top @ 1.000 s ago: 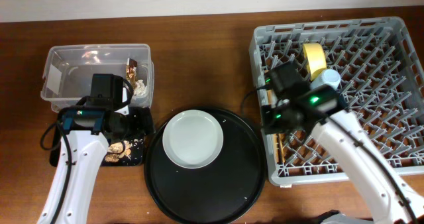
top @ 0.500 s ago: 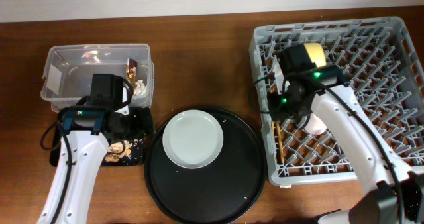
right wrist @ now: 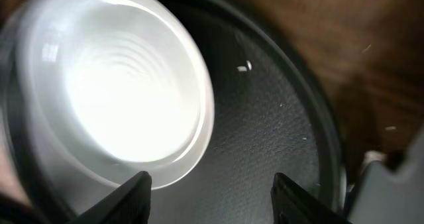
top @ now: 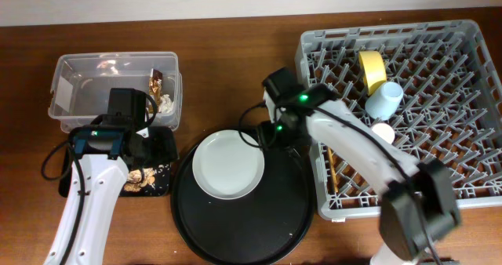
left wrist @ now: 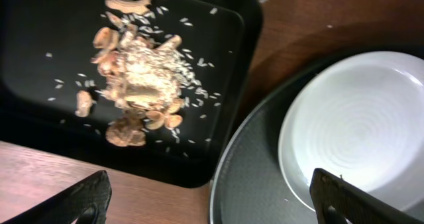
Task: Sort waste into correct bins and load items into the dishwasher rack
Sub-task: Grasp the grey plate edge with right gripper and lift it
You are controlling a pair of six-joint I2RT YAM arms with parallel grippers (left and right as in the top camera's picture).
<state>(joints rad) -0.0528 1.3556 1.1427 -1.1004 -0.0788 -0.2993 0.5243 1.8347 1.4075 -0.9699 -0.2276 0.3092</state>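
I need to load the plate edgewise into the rack (top: 471,38), so I should next grab the pale grey plate's rim (top: 263,160) on the rack-facing side with my right gripper.
The pale grey plate (top: 227,165) lies on the large round black tray (top: 241,210). My right gripper (top: 271,136) hovers open over that tray's upper right part, just right of the plate (right wrist: 119,91), with nothing between its fingers (right wrist: 136,194). My left gripper (top: 157,149) stands open and holds nothing over the right end of the shallow black tray (top: 74,185), which holds food scraps (left wrist: 136,85). The grey rack (top: 471,38) holds the yellow bowl (top: 371,70), blue cup (top: 384,100), pink cup (top: 382,132) and chopsticks (top: 333,167). The clear box (top: 78,85) holds a gold-brown wrapper (top: 155,83) and tissue (top: 165,102).
The round tray's rim (left wrist: 258,177) nearly touches the shallow tray's right edge (left wrist: 248,65) and the rack's left wall (top: 307,69). Rice grains are scattered round the scraps. Bare wood table (top: 235,69) lies between the clear box and the rack.
My right gripper opened and swung left from above the rack to above the round tray. The left arm has not moved.
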